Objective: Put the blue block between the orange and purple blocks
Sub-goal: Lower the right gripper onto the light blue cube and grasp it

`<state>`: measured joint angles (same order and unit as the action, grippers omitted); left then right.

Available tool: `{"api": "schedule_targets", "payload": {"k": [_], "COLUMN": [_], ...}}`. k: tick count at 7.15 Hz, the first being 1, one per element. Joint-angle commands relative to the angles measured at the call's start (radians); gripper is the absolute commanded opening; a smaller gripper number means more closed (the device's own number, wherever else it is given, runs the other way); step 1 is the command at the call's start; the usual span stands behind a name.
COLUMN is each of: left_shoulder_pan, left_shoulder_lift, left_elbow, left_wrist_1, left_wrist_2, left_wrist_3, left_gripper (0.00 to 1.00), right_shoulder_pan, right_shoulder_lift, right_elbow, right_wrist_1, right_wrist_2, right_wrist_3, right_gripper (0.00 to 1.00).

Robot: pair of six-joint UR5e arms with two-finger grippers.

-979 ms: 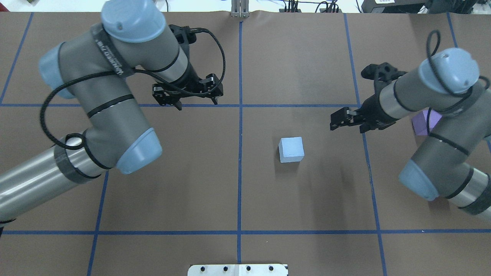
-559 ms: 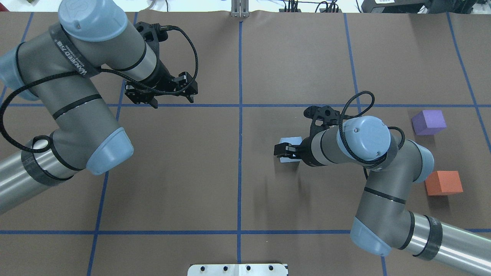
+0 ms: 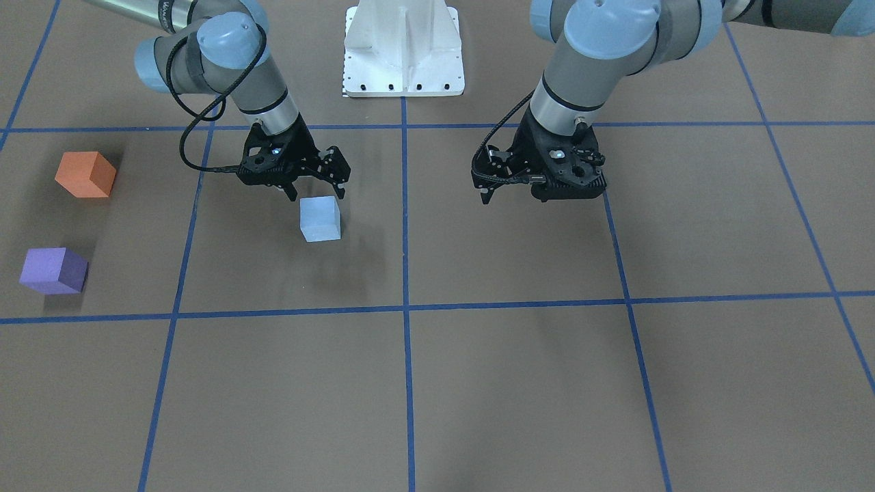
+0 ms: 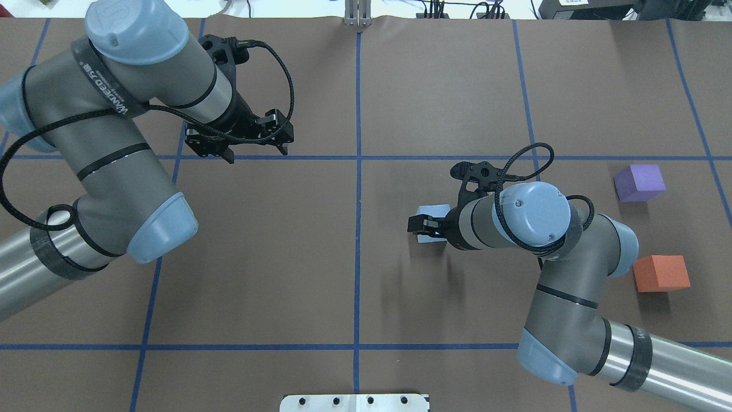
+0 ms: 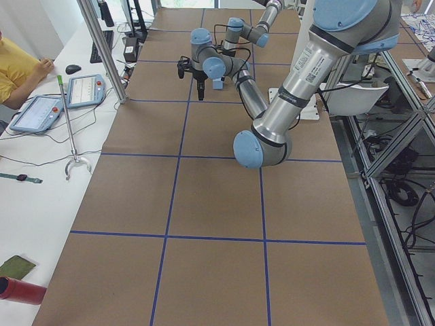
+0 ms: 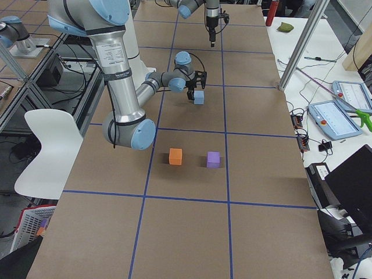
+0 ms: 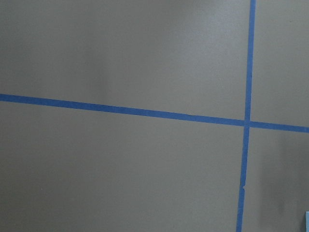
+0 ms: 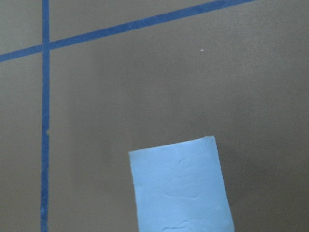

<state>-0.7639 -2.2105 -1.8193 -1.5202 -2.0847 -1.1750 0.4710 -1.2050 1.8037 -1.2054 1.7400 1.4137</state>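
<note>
The right gripper grabs the blue block by its body next, to set it between the orange and purple blocks.
The light blue block sits on the brown table right of the centre line, and it shows partly under my right gripper in the overhead view. It fills the lower middle of the right wrist view. My right gripper is open and hovers just above the block, with one finger to each side. The orange block and the purple block stand apart at the table's right side, with a gap between them. My left gripper is open and empty over a blue tape line at the far left.
The white robot base plate is at the robot's edge of the table. Blue tape lines divide the brown table. An operator with tablets sits beside the table. A white chair stands off the table.
My right gripper has swung from the far right, near the purple block, to over the blue block, uncovering the purple and orange blocks. My left arm has moved left. My right gripper is still moving down.
</note>
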Motion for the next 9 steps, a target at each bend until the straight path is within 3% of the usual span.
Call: {"api": "schedule_targets", "payload": {"k": [1,6,7,8,9], "left_shoulder_pan": [0.006,0.006,0.006,0.006,0.006], "left_shoulder_lift": [-0.002,-0.002,-0.002,0.000,0.000], "left_elbow": [0.001,0.003,0.008,0.009,0.011], "left_wrist_1": [-0.003,-0.006,-0.009,-0.011,-0.011], "left_wrist_2": [0.000,0.000,0.000,0.000,0.000], "left_wrist_3": [-0.002,-0.003,-0.003,-0.002,-0.002], "left_gripper": [1.00,1.00,1.00,1.00,1.00], "right_shoulder_pan": [0.006,0.015,0.015,0.015,0.053], "right_shoulder_lift": [0.041,0.081,0.084,0.085,0.085], "right_elbow": [-0.061,-0.141,-0.147,-0.145,-0.120], "right_wrist_1": [-0.031,-0.020,-0.017,-0.014,-0.017], "right_wrist_2": [-0.008,-0.008,-0.007,-0.001,0.038], "right_wrist_3": [-0.083,-0.274,-0.272,-0.275,-0.275], "right_gripper": [1.00,0.95,0.67,0.01,0.00]}}
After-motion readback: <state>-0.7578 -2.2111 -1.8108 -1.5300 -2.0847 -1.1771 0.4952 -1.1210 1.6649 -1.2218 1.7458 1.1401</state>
